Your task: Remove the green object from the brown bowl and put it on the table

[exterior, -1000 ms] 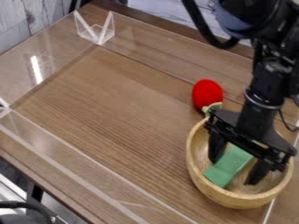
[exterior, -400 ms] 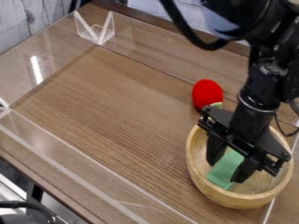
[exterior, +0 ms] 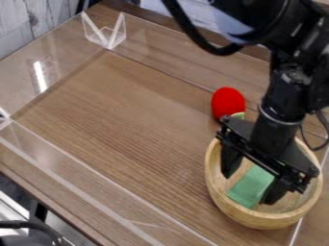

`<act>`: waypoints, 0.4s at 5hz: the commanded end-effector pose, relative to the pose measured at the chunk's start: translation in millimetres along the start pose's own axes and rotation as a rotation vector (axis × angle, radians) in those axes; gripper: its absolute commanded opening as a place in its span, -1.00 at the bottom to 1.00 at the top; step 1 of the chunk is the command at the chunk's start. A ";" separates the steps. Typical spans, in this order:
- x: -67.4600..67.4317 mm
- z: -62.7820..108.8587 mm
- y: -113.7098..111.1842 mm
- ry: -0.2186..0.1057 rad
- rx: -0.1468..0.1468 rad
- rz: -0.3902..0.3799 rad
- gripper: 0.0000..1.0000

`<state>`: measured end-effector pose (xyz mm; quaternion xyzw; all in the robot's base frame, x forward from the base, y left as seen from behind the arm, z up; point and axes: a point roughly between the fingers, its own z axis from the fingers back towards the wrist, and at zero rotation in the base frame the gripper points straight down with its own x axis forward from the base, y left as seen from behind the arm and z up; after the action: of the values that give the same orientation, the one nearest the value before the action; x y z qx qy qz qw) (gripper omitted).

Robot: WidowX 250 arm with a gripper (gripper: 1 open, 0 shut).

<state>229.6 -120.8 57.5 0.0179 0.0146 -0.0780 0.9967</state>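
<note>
The gripper should grab the green object by its long sides to lift it out of the brown bowl (exterior: 259,219).
The green object (exterior: 252,184), a flat light-green bar, lies slanted inside the brown bowl (exterior: 259,219) at the right front of the table (exterior: 122,120). My gripper (exterior: 266,174) points straight down into the bowl and is open. One of its black fingers (exterior: 229,159) stands to the left of the bar, the other to the right near the bowl's front wall. The fingers straddle the bar without pinching it, and they hide part of it.
A red strawberry-like toy (exterior: 229,100) sits on the wood just behind the bowl, close to the arm. Clear acrylic walls (exterior: 103,31) ring the tabletop. Bare wood stretches to the left of the bowl.
The gripper has hardly shifted over the bowl. Its jaws were open around the bar a moment ago and still are. The bar still lies in the bowl.
</note>
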 end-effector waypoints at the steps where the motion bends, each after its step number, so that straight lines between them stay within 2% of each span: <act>1: 2.2 8.0 -6.4 -0.056 -0.011 -0.005 1.00; 2: 10.8 -1.8 0.4 -0.066 -0.008 0.058 1.00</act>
<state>236.1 -121.6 48.8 0.0163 -0.0046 -0.0522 0.9985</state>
